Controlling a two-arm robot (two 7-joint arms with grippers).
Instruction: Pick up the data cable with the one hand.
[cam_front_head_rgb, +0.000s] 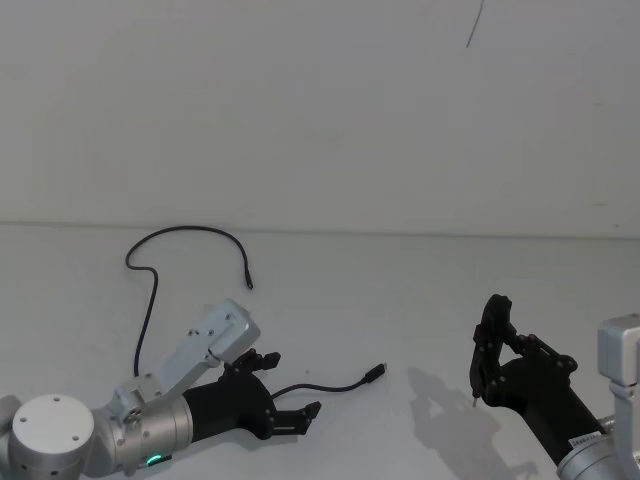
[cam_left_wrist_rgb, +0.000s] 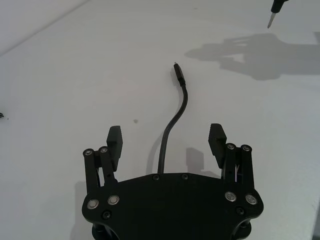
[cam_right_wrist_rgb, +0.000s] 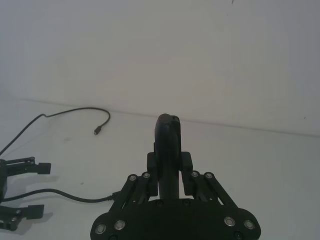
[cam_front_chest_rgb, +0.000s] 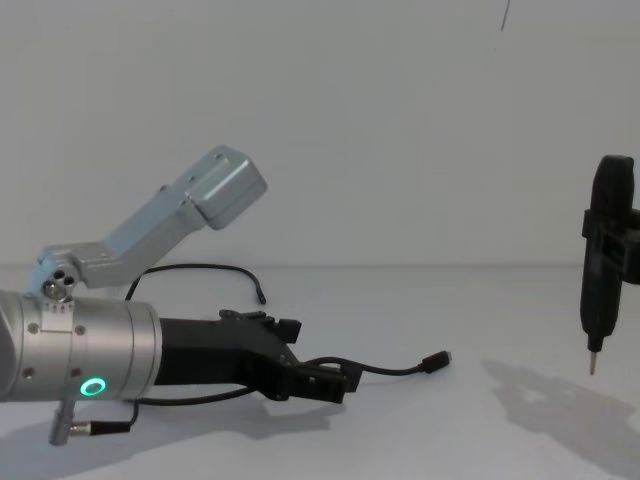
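Observation:
The thin black cable should be grabbed next by its part behind the plug (cam_left_wrist_rgb: 172, 121) with my left gripper, to pick up the data cable.
The data cable (cam_front_head_rgb: 335, 386) is a thin black cord on the white table; one plug (cam_front_head_rgb: 377, 372) lies at the centre front. The cord's far part loops back left to another plug (cam_front_head_rgb: 249, 285). My left gripper (cam_front_head_rgb: 288, 386), black with a silver wrist and green ring, stands open low over the table. The cable (cam_left_wrist_rgb: 172, 122) runs between its fingers (cam_left_wrist_rgb: 115, 140) without being pinched. From the chest, the left gripper (cam_front_chest_rgb: 315, 378) straddles the cord (cam_front_chest_rgb: 390, 371). My right gripper (cam_front_head_rgb: 497, 345) hangs at the front right, shut on a dark screwdriver (cam_front_chest_rgb: 600, 270).
The white table (cam_front_head_rgb: 420, 290) meets a plain pale wall at its far edge. The screwdriver tip (cam_front_chest_rgb: 592, 368) hovers above the table, casting a shadow. A silver link of the left arm (cam_front_head_rgb: 215, 345) rises beside the cable's left stretch.

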